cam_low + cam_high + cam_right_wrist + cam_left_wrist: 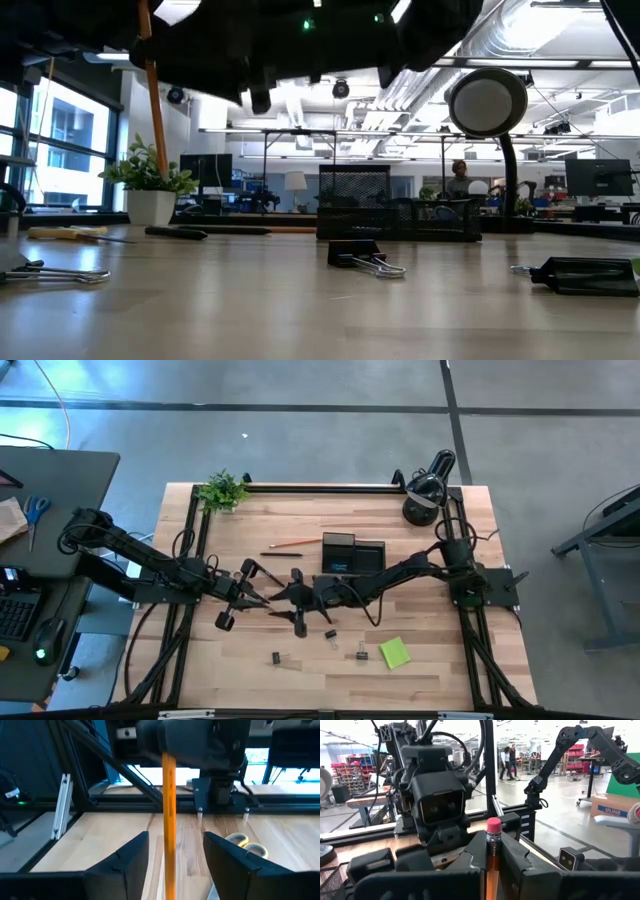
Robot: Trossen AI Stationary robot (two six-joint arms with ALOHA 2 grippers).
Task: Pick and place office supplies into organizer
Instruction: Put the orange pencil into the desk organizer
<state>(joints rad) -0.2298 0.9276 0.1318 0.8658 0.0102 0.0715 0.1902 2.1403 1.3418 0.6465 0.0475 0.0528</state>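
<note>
Next, the right gripper grips the orange pencil by its long body (170,835) to stand the pencil in the black mesh organizer.
An orange pencil (169,815) with a pink eraser (493,826) stands upright above the middle of the table, and my left gripper (492,845) is shut on it. My right gripper (176,837) faces it from the table's right. It is open, with a finger on each side of the pencil's shaft and a gap on both sides. The black mesh organizer (352,553) stands just beyond them. A second pencil (290,543) lies left of the organizer. Binder clips (330,636) and a lime-green sticky pad (394,652) lie on the near side. My left gripper pinches the pencil just below its eraser end (492,852) between its two fingers. The fingers come level from the table's left and lie across the pencil. The pencil stands upright with the eraser up, and its long lower part (152,110) hangs clear of the table.
A black domed lamp (428,485) stands at the far right corner and a small green plant (222,490) at the far left. Yellow scissor handles (245,842) lie on the wood past the pencil. More clips (365,258) lie near the front.
</note>
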